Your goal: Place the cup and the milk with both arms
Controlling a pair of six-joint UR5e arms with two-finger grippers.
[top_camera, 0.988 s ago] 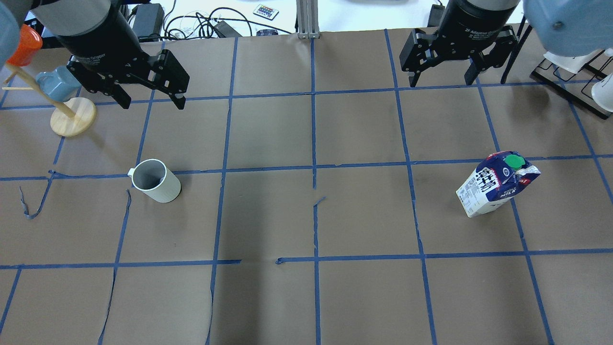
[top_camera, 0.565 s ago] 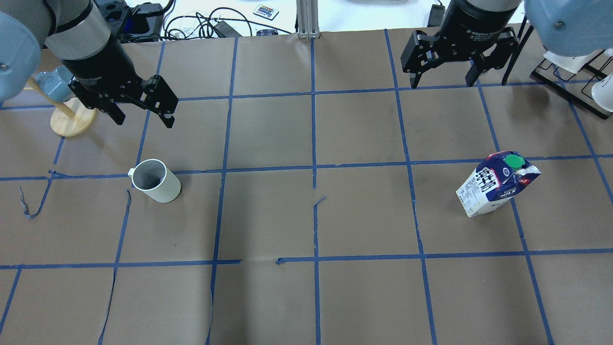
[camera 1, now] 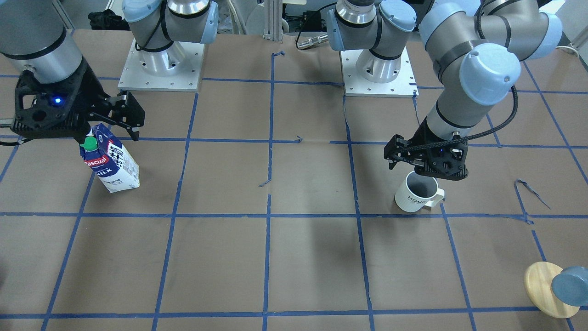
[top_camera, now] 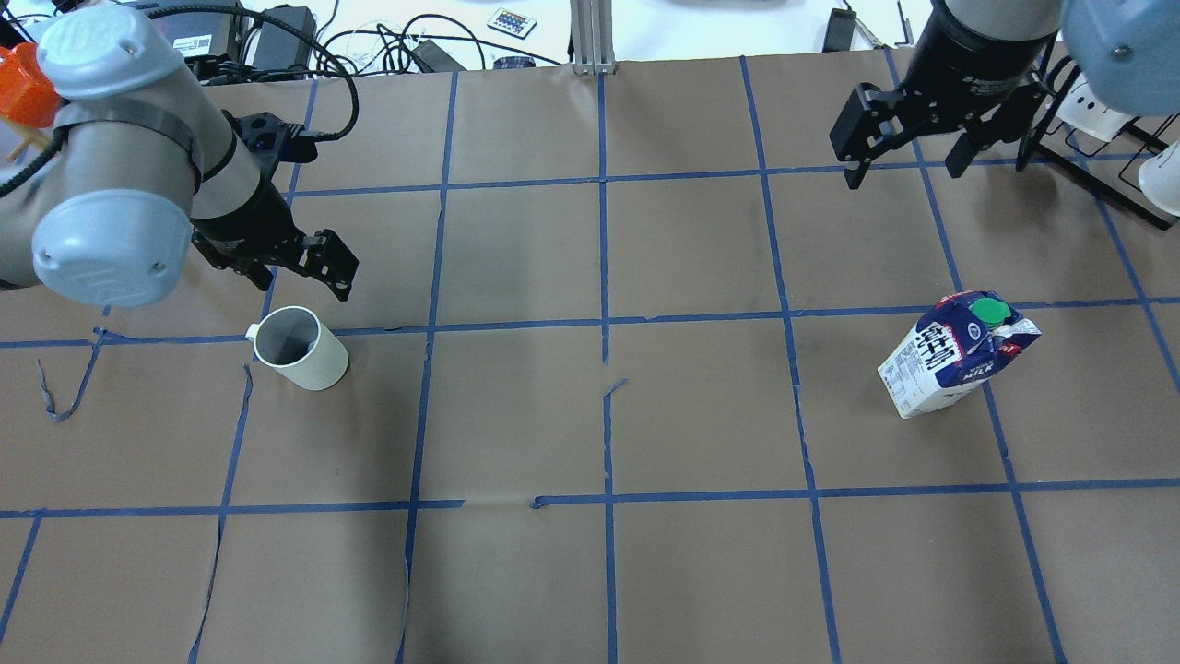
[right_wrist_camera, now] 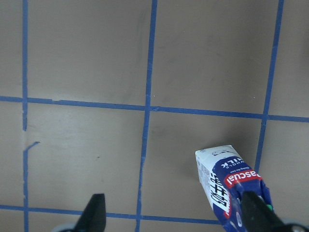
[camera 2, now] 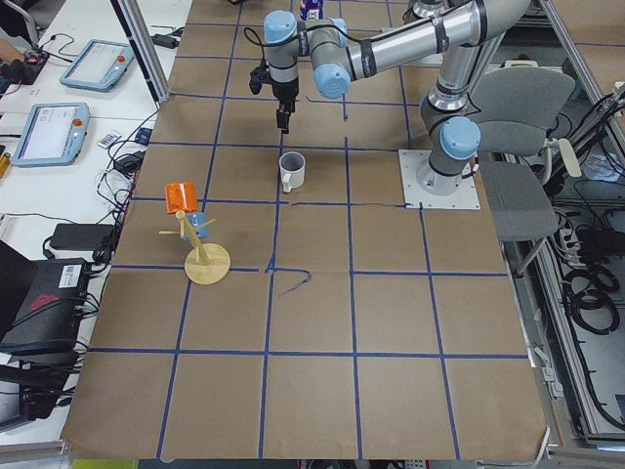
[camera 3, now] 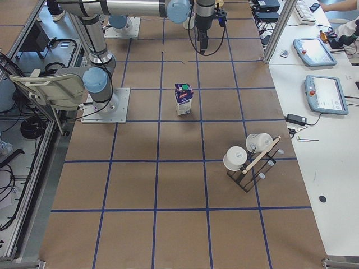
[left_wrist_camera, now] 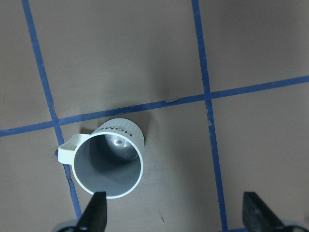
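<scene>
I will next grab the milk carton by its capped top with my right gripper, and the milk carton will then go beside the cup.
The white cup stands upright on the brown table, handle to its left; it also shows in the front view and the left wrist view. My left gripper is open and empty, hovering just behind and above the cup; in its wrist view the cup sits by the left fingertip. The milk stands upright at the right, green cap on top; it also shows in the front view. My right gripper is open and empty, high behind the milk, which sits at the lower right of its wrist view.
A wooden-disc mug tree with a blue-grey cup and an orange cup stands at the far left, behind my left arm. A black wire rack with white cups stands at the far right. Cables lie beyond the table's far edge.
My left gripper has moved forward and down from the mug tree to just behind the cup. My right gripper has shifted a little to the right. Both stay open; cup and milk have not moved.
</scene>
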